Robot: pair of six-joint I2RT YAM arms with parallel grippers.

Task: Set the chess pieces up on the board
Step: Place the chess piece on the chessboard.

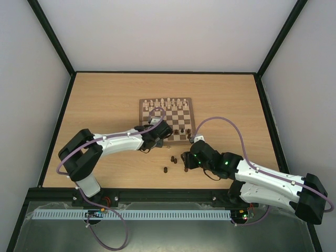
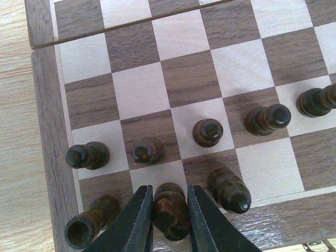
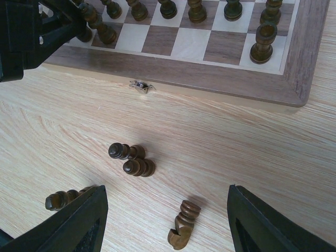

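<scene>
The dark knight's base is on the near-row square and the knight would go on standing, so it is now time to open my left gripper.
The board (image 1: pixel 146 103) lies mid-table, with cream-white chessmen along its far rows. Several dark brown chess pieces (image 2: pixel 207 131) stand on its near rows. My left gripper (image 2: pixel 169 191) is over the board's near left corner (image 1: pixel 160 131). Its jaws are closed on a dark knight (image 2: pixel 170 212) that stands on a near-row square, between a rook (image 2: pixel 84 226) and a bishop (image 2: pixel 229 189). My right gripper (image 3: pixel 165 195) is wide open and empty, low over the table in front of the board (image 1: pixel 186 159). A dark knight (image 3: pixel 184 224) lies on its side between its fingers.
Two more dark pieces (image 3: pixel 132 159) stand together on the table, left of the knight. Another (image 3: pixel 60 200) stands by my right gripper's left finger. The board's metal clasp (image 3: pixel 140 86) sticks out of its near edge. Black-framed walls enclose the table.
</scene>
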